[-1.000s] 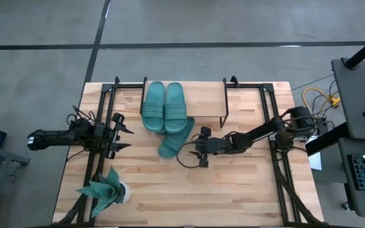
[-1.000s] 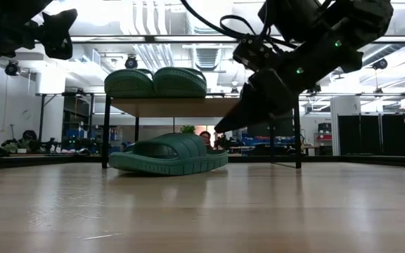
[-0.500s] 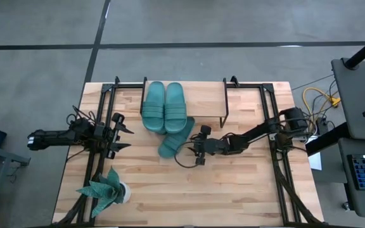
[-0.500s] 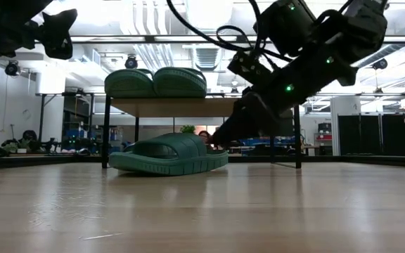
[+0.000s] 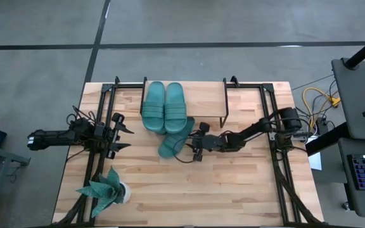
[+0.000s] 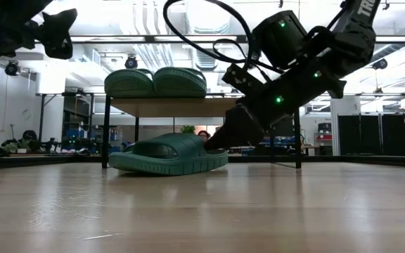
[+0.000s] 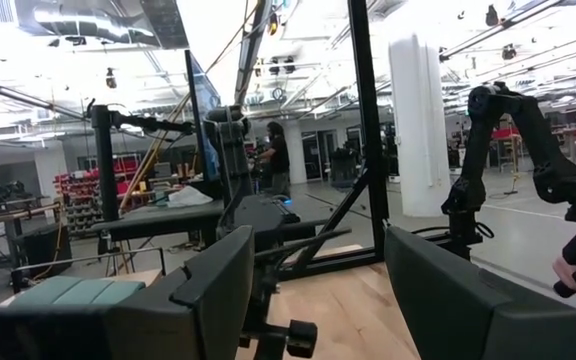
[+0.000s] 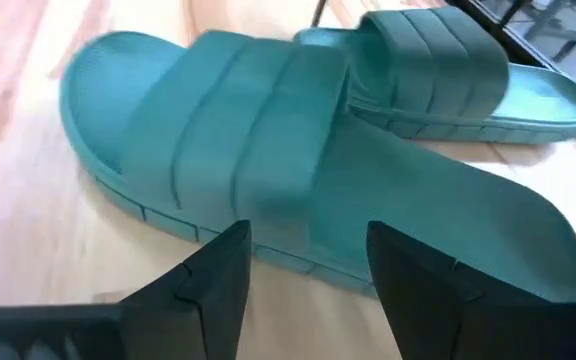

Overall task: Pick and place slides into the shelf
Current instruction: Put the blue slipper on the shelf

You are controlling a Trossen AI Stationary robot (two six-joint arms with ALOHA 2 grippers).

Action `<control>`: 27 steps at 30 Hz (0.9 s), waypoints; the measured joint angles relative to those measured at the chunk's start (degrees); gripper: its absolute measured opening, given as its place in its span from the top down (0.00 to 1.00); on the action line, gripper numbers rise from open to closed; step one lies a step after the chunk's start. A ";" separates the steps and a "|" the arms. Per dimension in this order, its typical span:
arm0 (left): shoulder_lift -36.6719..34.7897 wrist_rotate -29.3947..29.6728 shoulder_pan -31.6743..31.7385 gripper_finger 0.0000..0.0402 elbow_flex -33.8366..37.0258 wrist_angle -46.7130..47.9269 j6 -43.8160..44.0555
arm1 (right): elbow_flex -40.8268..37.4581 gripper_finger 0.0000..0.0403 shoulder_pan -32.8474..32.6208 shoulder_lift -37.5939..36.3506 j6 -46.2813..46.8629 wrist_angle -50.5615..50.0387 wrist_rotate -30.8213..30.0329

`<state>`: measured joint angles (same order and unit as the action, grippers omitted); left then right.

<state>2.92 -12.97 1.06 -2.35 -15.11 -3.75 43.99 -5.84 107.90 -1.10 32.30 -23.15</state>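
Note:
The third slide isn't ready for me to close on: one finger of my right gripper is over the footbed behind the strap, not yet inside the strap's opening. My right gripper needs to first move toward the strap's side [image 8: 273, 205].
Two teal slides [image 5: 154, 106] [image 5: 174, 106] lie side by side on the shelf's wood plank [image 5: 201, 104], soles down. A third slide [image 5: 173, 142] lies sole-down on the table, half under the shelf [image 6: 188, 107]. In the right wrist view a fourth slide [image 8: 448, 70] lies just behind the third, at its heel end. My right gripper [image 5: 191, 147] is open and slants down at the third slide's side [image 8: 268, 200]; its fingertips stand close in front of the slide. My left gripper [image 5: 127, 138] waits open at the table's left, raised off the table.
A teal plant in a white pot [image 5: 106, 190] stands near the front left corner. Black frames [image 5: 97, 158] [image 5: 281, 164] run along both sides of the table. The shelf's black wire legs [image 6: 106, 133] [image 6: 297, 137] flank the slide. Bare wood lies at the front centre.
My right gripper has gone down and toward the back, closing on the slide that lies on the table, and has kept about the same downward slant. It stays open. The slides have not moved.

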 joint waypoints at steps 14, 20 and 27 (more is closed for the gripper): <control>0.02 0.00 -0.01 0.47 0.00 -0.16 -0.09 | 0.34 0.52 1.77 0.00 0.84 0.26 5.48; 0.02 0.00 0.00 0.47 0.00 -0.33 -0.13 | 0.41 0.52 1.76 1.84 0.80 4.60 8.90; 0.02 0.00 -0.01 0.47 0.00 -0.30 -0.13 | 3.45 0.52 1.74 6.27 -0.87 5.89 8.41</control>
<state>2.94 -12.97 1.05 -2.35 -15.41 -3.88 47.44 -4.10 114.17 -1.98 38.19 -14.74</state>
